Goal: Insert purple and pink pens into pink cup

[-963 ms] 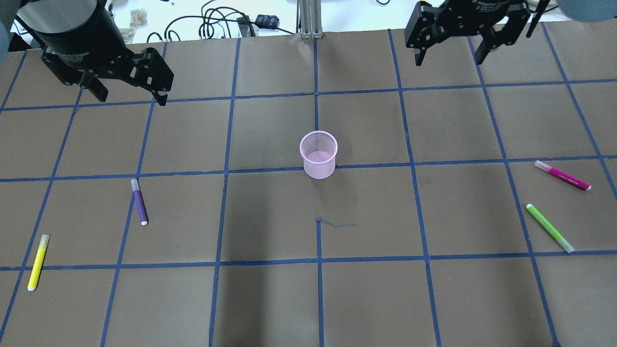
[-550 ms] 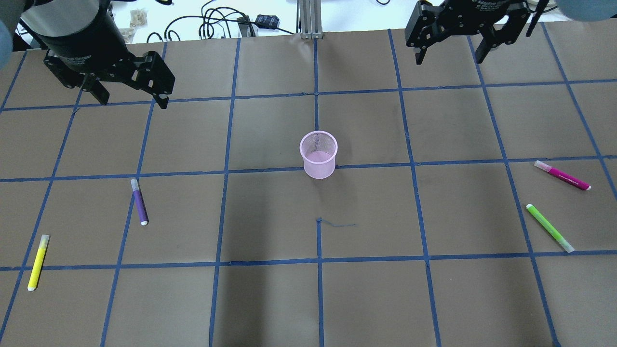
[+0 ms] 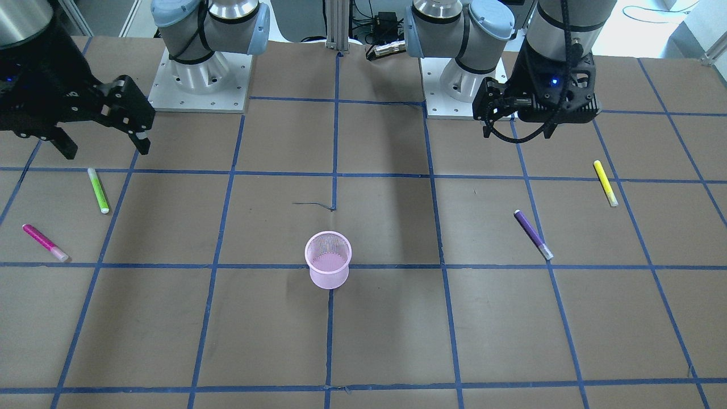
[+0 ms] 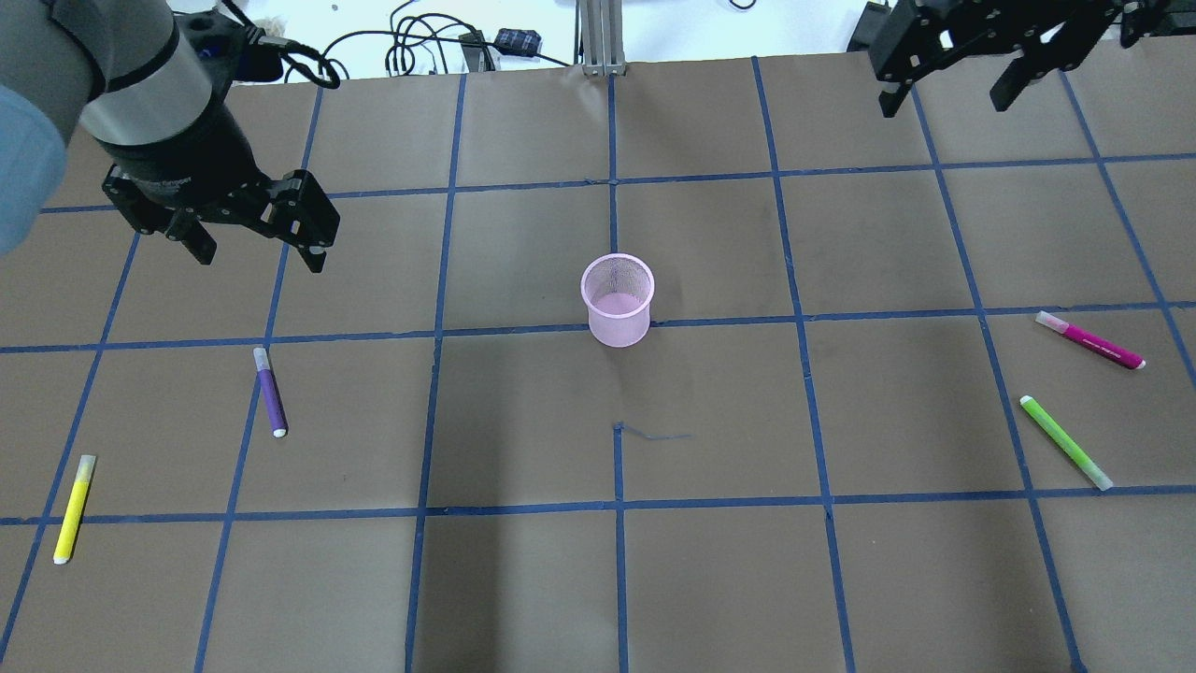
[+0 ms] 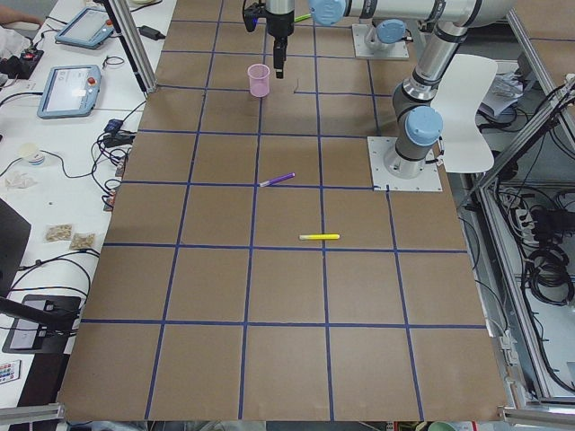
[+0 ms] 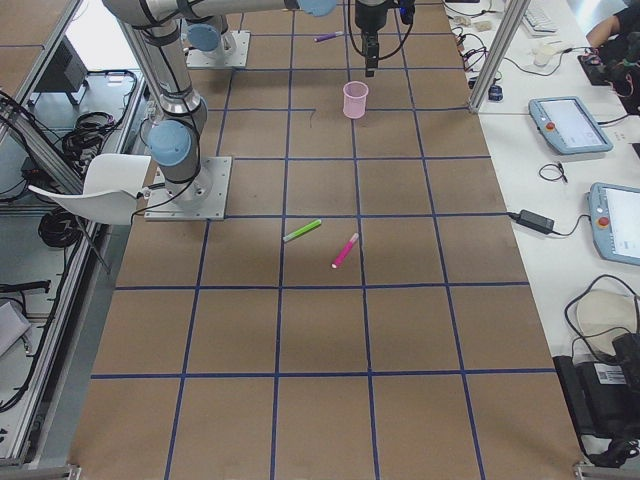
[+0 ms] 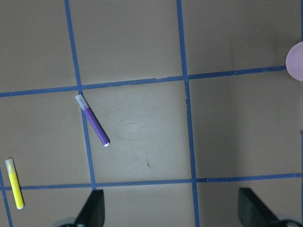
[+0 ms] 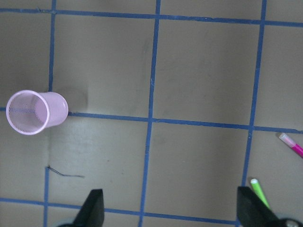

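I will grab the purple pen by its purple body (image 3: pixel 527 228) with my left gripper next, so the purple pen's clear-end with the cap (image 3: pixel 546 252) stays free to enter the pink cup.
The pink mesh cup (image 4: pixel 617 299) stands upright near the table's middle; it also shows in the front view (image 3: pixel 328 267) and the right wrist view (image 8: pixel 35 112). The purple pen (image 4: pixel 270 391) lies flat at the left, and shows in the left wrist view (image 7: pixel 92 120). The pink pen (image 4: pixel 1089 340) lies flat at the far right (image 3: pixel 44 242). My left gripper (image 4: pixel 260 257) is open and empty, raised above the table a little beyond the purple pen. My right gripper (image 4: pixel 944 103) is open and empty, high at the far right, well away from the pink pen.
A yellow pen (image 4: pixel 73 509) lies at the left edge, near the purple one. A green pen (image 4: pixel 1065 442) lies just beside the pink pen. Cables (image 4: pixel 420 47) and a metal post (image 4: pixel 598 37) sit past the table's far edge.
My left gripper has moved down the overhead view, closer to the purple pen. My right gripper has moved right and up toward the far edge. Pens and cup have not moved.
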Controlling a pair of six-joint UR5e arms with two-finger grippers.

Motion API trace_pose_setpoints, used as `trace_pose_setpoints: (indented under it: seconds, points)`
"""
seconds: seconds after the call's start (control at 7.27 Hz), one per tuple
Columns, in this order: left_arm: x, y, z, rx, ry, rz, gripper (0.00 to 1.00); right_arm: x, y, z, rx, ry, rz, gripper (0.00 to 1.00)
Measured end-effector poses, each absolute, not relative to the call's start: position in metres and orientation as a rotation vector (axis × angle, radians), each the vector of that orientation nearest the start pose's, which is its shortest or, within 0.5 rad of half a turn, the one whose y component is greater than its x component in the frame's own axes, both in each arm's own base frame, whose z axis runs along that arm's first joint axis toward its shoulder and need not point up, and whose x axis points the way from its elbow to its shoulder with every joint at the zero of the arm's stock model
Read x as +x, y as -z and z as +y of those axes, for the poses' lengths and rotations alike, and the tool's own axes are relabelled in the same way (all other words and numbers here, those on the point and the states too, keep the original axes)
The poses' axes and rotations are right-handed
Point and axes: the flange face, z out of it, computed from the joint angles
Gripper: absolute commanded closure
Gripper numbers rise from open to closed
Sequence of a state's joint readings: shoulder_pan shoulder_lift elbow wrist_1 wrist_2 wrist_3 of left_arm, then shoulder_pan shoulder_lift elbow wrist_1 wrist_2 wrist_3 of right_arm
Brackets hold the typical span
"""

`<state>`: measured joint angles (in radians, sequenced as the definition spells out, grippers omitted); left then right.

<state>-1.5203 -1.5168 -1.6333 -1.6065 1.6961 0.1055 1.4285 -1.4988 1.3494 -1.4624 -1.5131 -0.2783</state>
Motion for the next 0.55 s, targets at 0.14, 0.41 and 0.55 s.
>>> trace_pose_setpoints:
  seconds: [0.14, 0.41, 0.55]
  points:
    - [-0.069, -0.455, -0.473, 0.019, -0.128, 3.007, 0.0, 0.017, -0.549, -0.532, -0.392, 0.038, 3.082, 0.0]
    - [-0.007, -0.383, -0.477, -0.146, -0.16, 3.007, 0.0, -0.118, -0.529, -0.521, -0.678, -0.011, 3.009, 0.0]
    - [0.015, -0.344, -0.474, -0.186, -0.137, 3.006, 0.0, -0.188, -0.502, -0.511, -0.79, -0.015, 2.952, 0.0]
